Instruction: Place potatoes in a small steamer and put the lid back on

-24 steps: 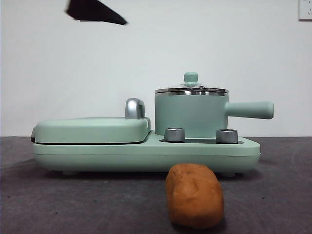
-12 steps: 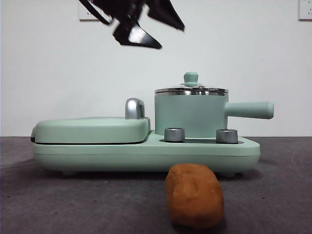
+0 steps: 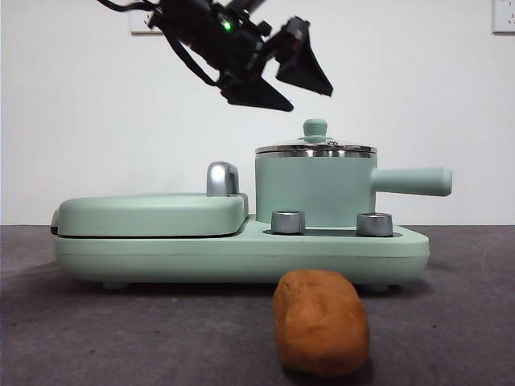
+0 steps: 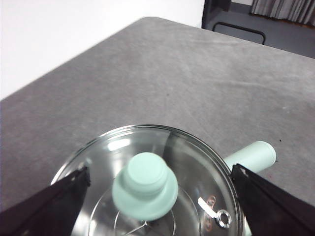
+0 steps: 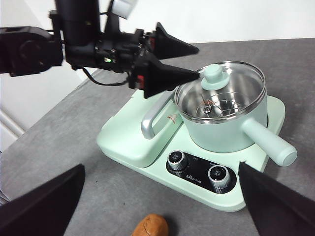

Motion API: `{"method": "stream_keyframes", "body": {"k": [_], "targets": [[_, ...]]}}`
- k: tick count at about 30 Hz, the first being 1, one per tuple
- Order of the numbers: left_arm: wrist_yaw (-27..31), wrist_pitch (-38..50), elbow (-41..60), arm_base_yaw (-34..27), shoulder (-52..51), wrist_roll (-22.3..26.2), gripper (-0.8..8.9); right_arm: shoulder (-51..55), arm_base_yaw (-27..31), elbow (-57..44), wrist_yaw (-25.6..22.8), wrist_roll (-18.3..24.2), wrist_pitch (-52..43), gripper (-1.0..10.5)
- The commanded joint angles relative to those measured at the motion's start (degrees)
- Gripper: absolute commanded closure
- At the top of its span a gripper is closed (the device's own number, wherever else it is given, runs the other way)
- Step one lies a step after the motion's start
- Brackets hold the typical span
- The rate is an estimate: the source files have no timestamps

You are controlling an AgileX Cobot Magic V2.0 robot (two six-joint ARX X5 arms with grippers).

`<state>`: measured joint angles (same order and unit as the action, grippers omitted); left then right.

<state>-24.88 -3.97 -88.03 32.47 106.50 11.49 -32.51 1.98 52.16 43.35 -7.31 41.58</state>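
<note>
The glass lid (image 3: 316, 150) is wider than the open fingers, so the robot's left gripper should next grab the lid by the narrow green knob on top (image 3: 315, 129).
The orange-brown potato (image 3: 320, 323) (image 5: 150, 226) lies on the table in front of the appliance. The mint-green small steamer (image 3: 315, 193) (image 5: 221, 128) stands on the appliance's right half, handle (image 4: 248, 157) pointing right. Its lid (image 3: 315, 149) (image 5: 216, 93) (image 4: 197, 167) rests on it, and the glass shows a wire rack inside. My left gripper (image 3: 310, 98) (image 4: 160, 169) (image 5: 192, 64) hangs open just above the lid's knob (image 4: 145, 186), one jaw on each side, not touching. My right gripper (image 5: 161, 167) is open, high above the table near the potato, holding nothing.
The steamer sits on a mint-green appliance base (image 3: 241, 253) with two steel dials (image 3: 288, 222). A flat hinged grill plate (image 3: 153, 213) with a steel handle (image 3: 221, 178) fills its left half. A white wall stands behind.
My left arm has swung down and to the right from the top left, and its open jaws now hang over the lid's knob. Potato, steamer and lid have not moved.
</note>
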Motion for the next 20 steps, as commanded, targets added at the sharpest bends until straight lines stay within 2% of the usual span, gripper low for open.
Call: {"method": "stream_keyframes", "body": {"k": [1, 4, 20], "targets": [[0.09, 1.86, -1.84, 0.76, 2.36, 1.14, 3.55, -0.37, -0.02, 0.79, 0.04, -0.17, -0.35, 4.5], [1.07, 2.95, -2.36, 0.98, 3.48, 1.16, 3.82, -0.37, -0.02, 0.79, 0.07, -0.20, -0.31, 4.5], [2.38, 3.04, -4.52, 0.98, 7.45, 0.90, 3.85, -0.37, -0.02, 0.79, 0.04, -0.17, 0.74, 4.5]]}}
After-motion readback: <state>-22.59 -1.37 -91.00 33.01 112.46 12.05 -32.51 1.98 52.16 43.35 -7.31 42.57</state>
